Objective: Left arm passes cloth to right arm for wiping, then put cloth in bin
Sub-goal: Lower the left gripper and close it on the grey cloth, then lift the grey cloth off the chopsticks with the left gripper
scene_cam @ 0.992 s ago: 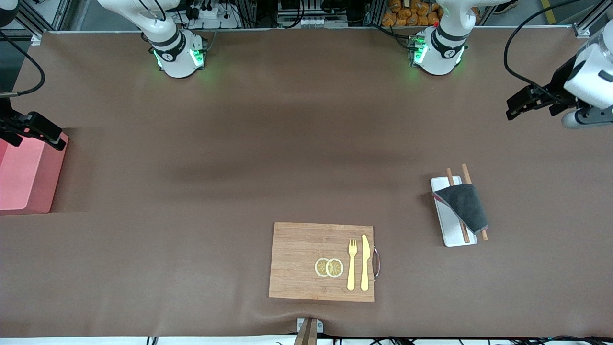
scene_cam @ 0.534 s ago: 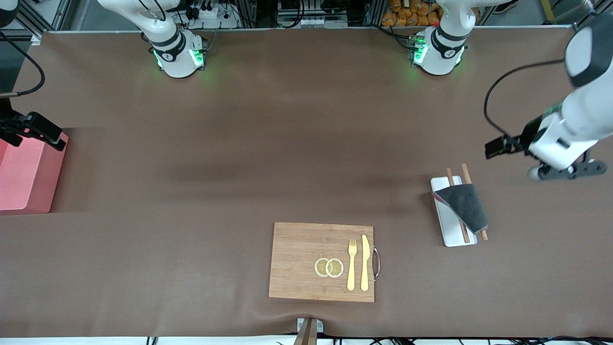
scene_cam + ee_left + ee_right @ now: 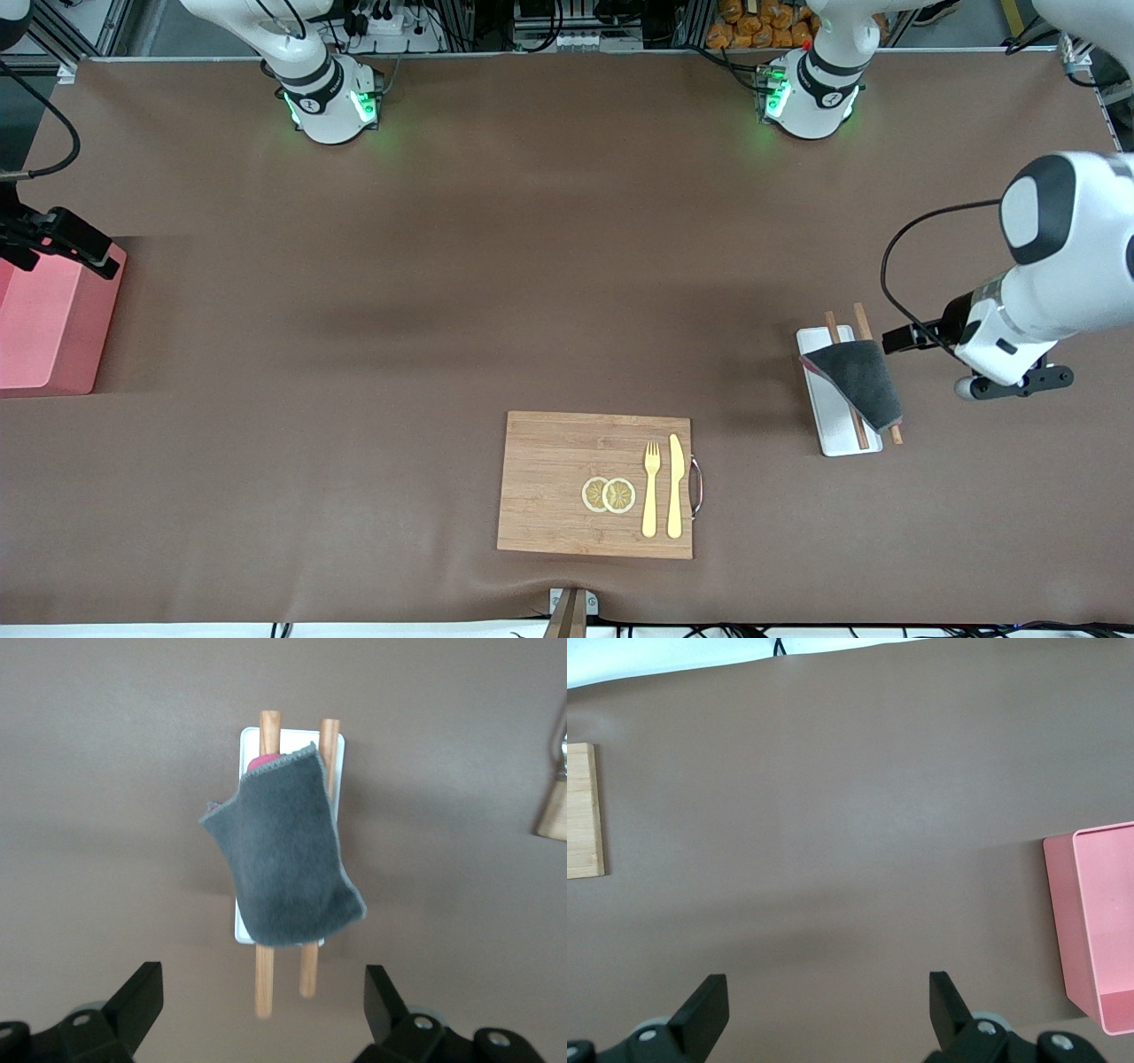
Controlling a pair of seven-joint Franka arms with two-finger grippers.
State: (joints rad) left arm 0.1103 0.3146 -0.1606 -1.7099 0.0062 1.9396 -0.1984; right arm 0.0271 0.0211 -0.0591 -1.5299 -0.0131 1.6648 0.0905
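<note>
My left gripper will take the cloth by its plain grey end (image 3: 310, 926) next, so that the charcoal-grey cloth's end with the reddish bit (image 3: 262, 763) stays free for my right gripper to take.
The charcoal-grey cloth (image 3: 858, 379) lies draped over a white tray (image 3: 833, 430) and two wooden chopsticks (image 3: 860, 316). In the left wrist view the cloth (image 3: 283, 859) shows a reddish bit at one end. My left gripper (image 3: 897, 339) hangs open and empty just beside the cloth, toward the left arm's end of the table; its open jaws (image 3: 263, 1010) frame the chopstick tips. My right gripper (image 3: 84, 244) waits open and empty (image 3: 824, 1010) over the edge of the salmon-pink bin (image 3: 44, 328), which also shows in the right wrist view (image 3: 1099, 921).
A wooden cutting board (image 3: 554, 483) lies near the front camera, mid-table. It holds two lemon slices (image 3: 609, 494), a yellow fork (image 3: 651, 487) and a yellow knife (image 3: 675, 486). Its edge also shows in the right wrist view (image 3: 583, 811).
My left arm has swung in from the table's end and come down, bringing its gripper right beside the cloth. The right arm, cloth and bin have not moved.
</note>
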